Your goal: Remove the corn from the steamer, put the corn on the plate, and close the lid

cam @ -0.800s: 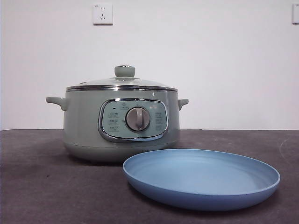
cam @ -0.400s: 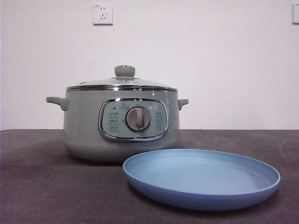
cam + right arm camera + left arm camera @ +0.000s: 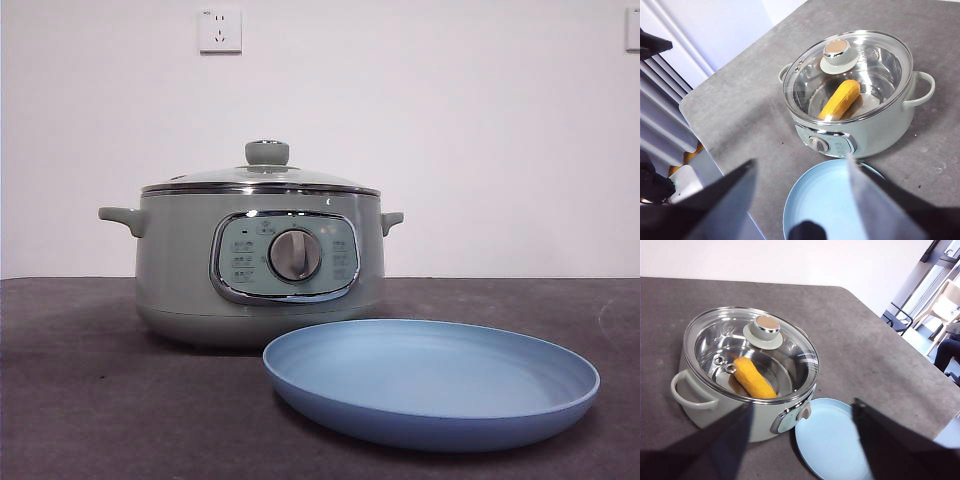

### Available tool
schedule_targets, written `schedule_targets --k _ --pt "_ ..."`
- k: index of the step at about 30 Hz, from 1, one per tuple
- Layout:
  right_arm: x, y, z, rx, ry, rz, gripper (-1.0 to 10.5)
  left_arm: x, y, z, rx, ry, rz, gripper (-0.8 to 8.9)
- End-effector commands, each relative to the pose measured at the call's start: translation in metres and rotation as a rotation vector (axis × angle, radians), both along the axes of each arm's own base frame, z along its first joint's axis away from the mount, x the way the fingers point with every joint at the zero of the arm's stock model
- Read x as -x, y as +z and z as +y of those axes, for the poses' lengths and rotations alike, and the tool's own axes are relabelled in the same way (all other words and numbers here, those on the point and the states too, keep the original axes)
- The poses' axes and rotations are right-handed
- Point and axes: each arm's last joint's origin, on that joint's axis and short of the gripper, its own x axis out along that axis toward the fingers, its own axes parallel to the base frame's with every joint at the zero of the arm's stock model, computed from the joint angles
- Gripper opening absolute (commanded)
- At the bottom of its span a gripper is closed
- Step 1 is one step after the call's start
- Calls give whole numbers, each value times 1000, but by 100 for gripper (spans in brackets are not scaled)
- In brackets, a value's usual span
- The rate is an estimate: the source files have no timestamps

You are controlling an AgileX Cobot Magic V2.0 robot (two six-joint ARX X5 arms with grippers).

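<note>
My left gripper picks up the lid by its narrow knob on top (image 3: 267,153) next, since the glass lid is as wide as the whole steamer (image 3: 258,270).
The sage-green steamer (image 3: 258,270) stands on the dark table with its glass lid (image 3: 262,178) on, knob (image 3: 267,153) on top. Through the glass, both wrist views show the yellow corn (image 3: 754,378) (image 3: 840,99) lying inside the steamer (image 3: 740,375) (image 3: 860,100). In front of the steamer, to the right, lies the light-blue plate (image 3: 432,382) (image 3: 832,440) (image 3: 830,200), bare. My left gripper (image 3: 802,440) hovers open, high above the steamer's front and the plate. My right gripper (image 3: 802,200) also hangs open, high over the plate. Neither shows in the front view.
A white wall with a socket (image 3: 220,30) stands behind the table. The table's far edge and a chair (image 3: 945,302) appear in the left wrist view; the table's left edge (image 3: 705,130) and a floor drop show in the right wrist view.
</note>
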Motion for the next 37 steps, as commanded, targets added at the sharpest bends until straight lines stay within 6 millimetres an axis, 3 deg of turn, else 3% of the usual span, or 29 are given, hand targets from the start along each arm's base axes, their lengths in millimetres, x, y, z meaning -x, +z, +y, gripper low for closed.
schedule_targets --k 1,6,12,20,27,33,37 --pt "0 0 0 1 4 -7 569 0 3 0 2 -3 -34 570" --pt "0 0 0 1 4 -7 568 -7 6 0 13 0 -57 570" --pt "0 0 0 1 4 -7 568 -31 5 -6 16 -43 -74 566" --pt "0 0 0 2 4 -7 567 -79 7 -29 -30 -62 -85 566" --pt "0 0 0 1 4 -6 567 -133 9 -59 -130 -87 -93 565" --pt "0 0 0 1 4 -6 567 -180 -6 -90 -181 -102 -119 565" --pt "0 0 0 2 4 -5 567 -204 -28 -109 -219 -85 -140 565"
